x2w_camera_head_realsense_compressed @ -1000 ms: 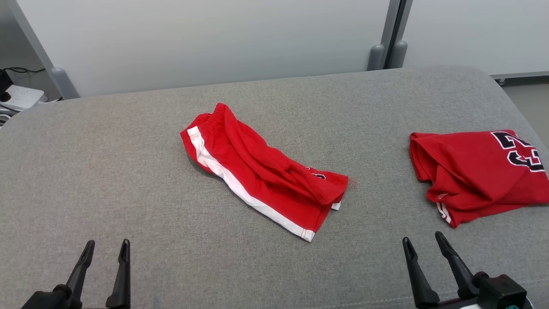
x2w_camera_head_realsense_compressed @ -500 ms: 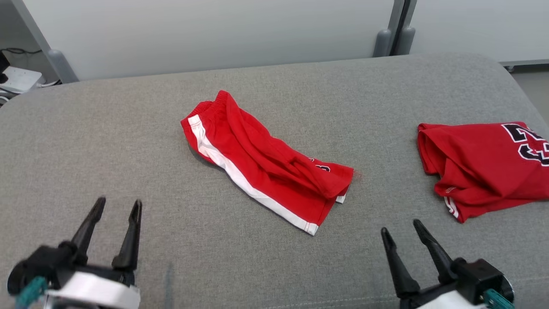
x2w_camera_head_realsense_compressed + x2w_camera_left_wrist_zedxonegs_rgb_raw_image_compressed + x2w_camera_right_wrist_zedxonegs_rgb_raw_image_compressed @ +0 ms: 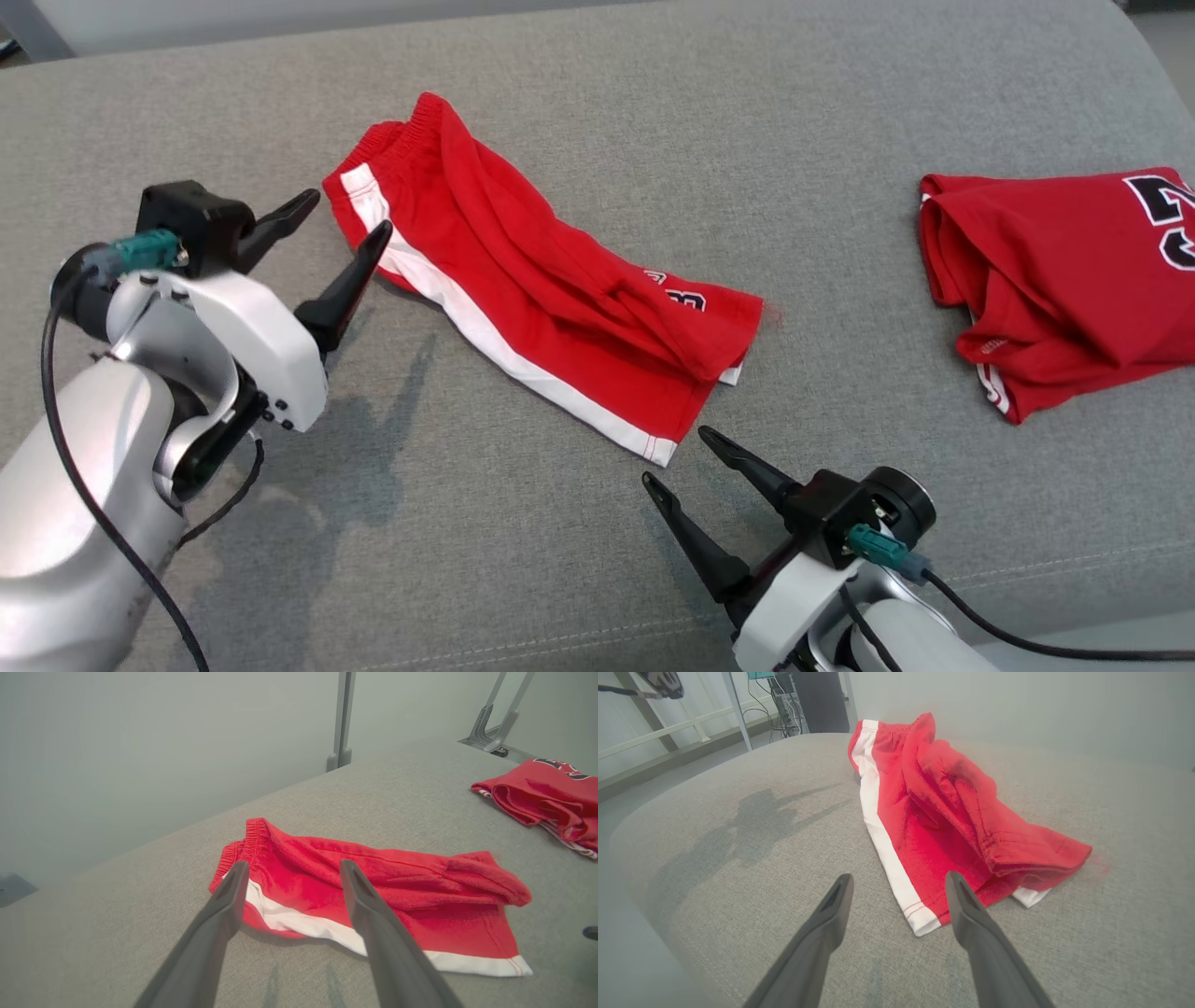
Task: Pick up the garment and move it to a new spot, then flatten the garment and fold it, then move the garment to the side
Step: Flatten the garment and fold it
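Note:
I should grab the shorts next with my left gripper by the striped edge of the waistband (image 3: 358,180) (image 3: 226,876), because that edge stands up in gathers and the legs lie slack.
The garment, red shorts (image 3: 541,280) with a white side stripe, lies crumpled and slanted on the grey cushion (image 3: 709,103). My left gripper (image 3: 348,212) is open, its fingertips right beside the waistband end at the shorts' left, above the cloth. In the left wrist view the shorts (image 3: 397,891) lie just past the open left gripper (image 3: 294,864). My right gripper (image 3: 676,455) is open too, just short of the hem corner nearest me. The right wrist view shows the shorts (image 3: 934,802) ahead of that open gripper (image 3: 899,876), with the hem corner between its fingertips.
A second red piece, a jersey (image 3: 1064,280) with dark numbers, lies folded at the cushion's right; it is also in the left wrist view as the jersey (image 3: 546,793). Grey cushion stretches free in front and left of the shorts. A pale wall (image 3: 140,742) stands behind.
The head camera has tilted down. Both arms have come forward: the left gripper to the waistband end, the right gripper to the near hem corner. The shorts lie as before.

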Robot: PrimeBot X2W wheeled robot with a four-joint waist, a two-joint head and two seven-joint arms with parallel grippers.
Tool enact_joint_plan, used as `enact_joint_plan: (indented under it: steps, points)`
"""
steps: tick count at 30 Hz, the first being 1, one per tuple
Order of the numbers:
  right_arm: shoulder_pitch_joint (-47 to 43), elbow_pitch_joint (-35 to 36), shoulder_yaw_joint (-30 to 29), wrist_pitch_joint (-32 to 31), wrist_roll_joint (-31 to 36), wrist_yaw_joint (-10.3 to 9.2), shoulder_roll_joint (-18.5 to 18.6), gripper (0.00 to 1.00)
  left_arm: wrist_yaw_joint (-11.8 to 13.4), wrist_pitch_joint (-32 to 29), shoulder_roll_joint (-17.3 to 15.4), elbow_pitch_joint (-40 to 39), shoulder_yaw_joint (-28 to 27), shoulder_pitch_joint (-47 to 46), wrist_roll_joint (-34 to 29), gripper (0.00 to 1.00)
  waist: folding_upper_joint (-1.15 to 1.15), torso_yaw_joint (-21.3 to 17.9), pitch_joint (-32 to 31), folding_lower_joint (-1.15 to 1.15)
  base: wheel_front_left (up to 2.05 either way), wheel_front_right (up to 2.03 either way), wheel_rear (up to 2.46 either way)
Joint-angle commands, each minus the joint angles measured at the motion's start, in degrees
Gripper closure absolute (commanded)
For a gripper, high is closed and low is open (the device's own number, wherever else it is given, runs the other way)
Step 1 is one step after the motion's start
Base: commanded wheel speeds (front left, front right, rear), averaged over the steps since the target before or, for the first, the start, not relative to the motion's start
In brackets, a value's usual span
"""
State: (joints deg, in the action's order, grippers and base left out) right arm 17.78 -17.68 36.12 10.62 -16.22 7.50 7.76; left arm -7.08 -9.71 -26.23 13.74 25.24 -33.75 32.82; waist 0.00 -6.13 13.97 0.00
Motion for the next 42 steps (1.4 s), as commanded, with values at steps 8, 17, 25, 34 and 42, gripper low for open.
enact_joint_plan:
  steps: [8,17,25,34,42]
  points:
    - [8.0,-6.4,8.8,3.4,-3.2,-0.01,-1.4,0.00,-0.4,-1.7,-8.1,7.8,10.3,-16.9,10.2,0.00,0.00,-4.5,6.0,0.00,0.00,0.00,0.00]
    - [12.3,-8.9,13.4,4.3,-5.3,-0.01,-2.5,0.00,-0.4,-3.3,-12.3,14.8,20.2,-27.5,17.1,0.00,0.00,-6.7,10.1,0.00,0.00,0.00,0.00]
    - [14.3,-11.2,15.6,4.4,-7.0,-0.01,-3.6,0.00,-0.4,-2.3,-13.5,18.6,26.9,-33.4,21.3,0.00,0.00,-6.7,12.4,0.00,0.00,0.00,0.00]
    - [15.9,-14.4,16.0,4.4,-8.7,-0.01,-4.5,1.00,-0.4,-3.5,-13.7,20.5,32.7,-36.5,25.4,0.00,0.00,-6.2,12.9,0.00,0.00,0.00,0.00]
    - [16.2,-14.9,16.7,4.4,-9.4,-0.01,-4.7,1.00,-0.4,-6.2,-14.4,21.4,35.7,-37.9,29.5,0.00,0.00,-6.2,13.1,0.00,0.00,0.00,0.00]
